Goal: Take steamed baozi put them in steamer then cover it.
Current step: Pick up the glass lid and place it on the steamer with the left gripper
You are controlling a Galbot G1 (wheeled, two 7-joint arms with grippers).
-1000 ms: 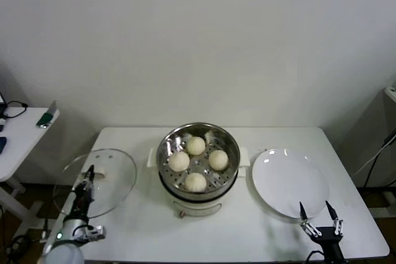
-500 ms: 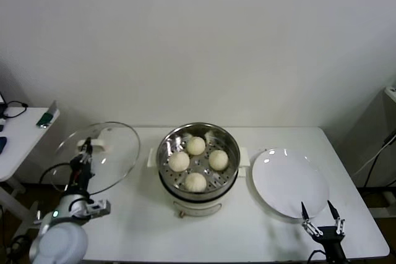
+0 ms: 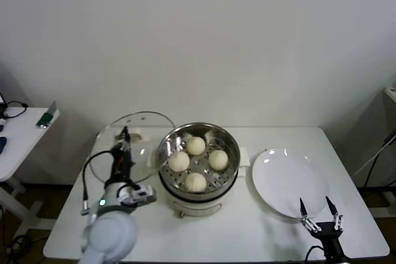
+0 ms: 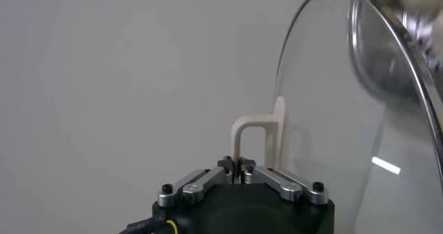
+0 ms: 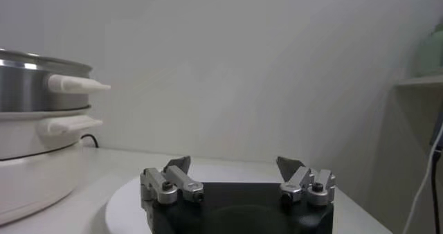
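Observation:
I need to move the lid about 15 cm across, over the steamer, and lower it about 5 cm before I open my left gripper. The glass lid hangs roughly level to one side of the steel steamer's rim.
Several cream-white baozi (image 3: 195, 145) lie on the perforated tray inside the steel steamer (image 3: 237, 164) at the table's middle. My left gripper (image 3: 124, 135) is shut on the pale handle (image 4: 259, 128) of the clear glass lid (image 3: 148, 129). It holds the lid roughly level, above the table just left of the steamer. In the left wrist view the lid (image 4: 332, 118) curves beside the gripper (image 4: 238, 165). My right gripper (image 3: 317, 209) waits open and empty at the front right, over the near edge of the white plate (image 3: 288, 180).
The steamer (image 5: 31, 90) has white side handles sticking out. The right gripper (image 5: 235, 165) hangs low above the plate (image 5: 131, 194). A white side table (image 3: 18, 131) with small items stands to the far left. A wall runs close behind the table.
My left gripper has carried the lid up from the table's left front and rightward, close to the steamer. The right gripper has stayed in place.

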